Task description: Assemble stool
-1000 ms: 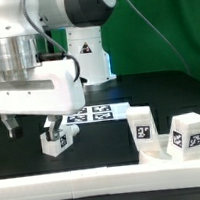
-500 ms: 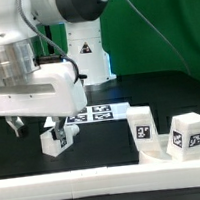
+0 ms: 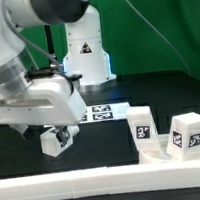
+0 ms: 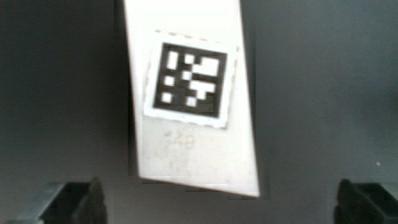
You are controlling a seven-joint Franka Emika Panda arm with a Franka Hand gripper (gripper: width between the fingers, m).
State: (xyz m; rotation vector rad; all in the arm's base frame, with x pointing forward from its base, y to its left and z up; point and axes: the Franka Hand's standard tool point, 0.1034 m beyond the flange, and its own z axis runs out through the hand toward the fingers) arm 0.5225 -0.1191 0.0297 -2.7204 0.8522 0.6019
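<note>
Next, my gripper grabs the white block leg [image 4: 192, 100] by its flat tagged end [image 4: 199, 172] to add the leg beside the stool's standing legs.
A white block leg [image 3: 57, 140] with a black-and-white tag lies on the black table at the exterior view's left. My gripper [image 3: 54, 129] hangs right above it, open, the hand tilted. In the wrist view this leg [image 4: 192, 100] lies lengthwise with its tag facing the camera. Its near end stops just short of the gap between my two dark fingertips [image 4: 71, 205], which stand wide apart and touch nothing. Two more tagged legs [image 3: 142, 124] [image 3: 188, 135] stand upright at the exterior view's right.
The marker board [image 3: 93, 114] lies flat behind the leg, in front of the arm's white base [image 3: 85, 54]. A long white L-shaped rail [image 3: 87, 178] runs along the front and turns up at the right, next to the two standing legs.
The arm has tilted a little and its hand has swung lower, toward the exterior view's right, over the lying leg. The leg and the two standing legs have stayed put. The jaws stay open.
</note>
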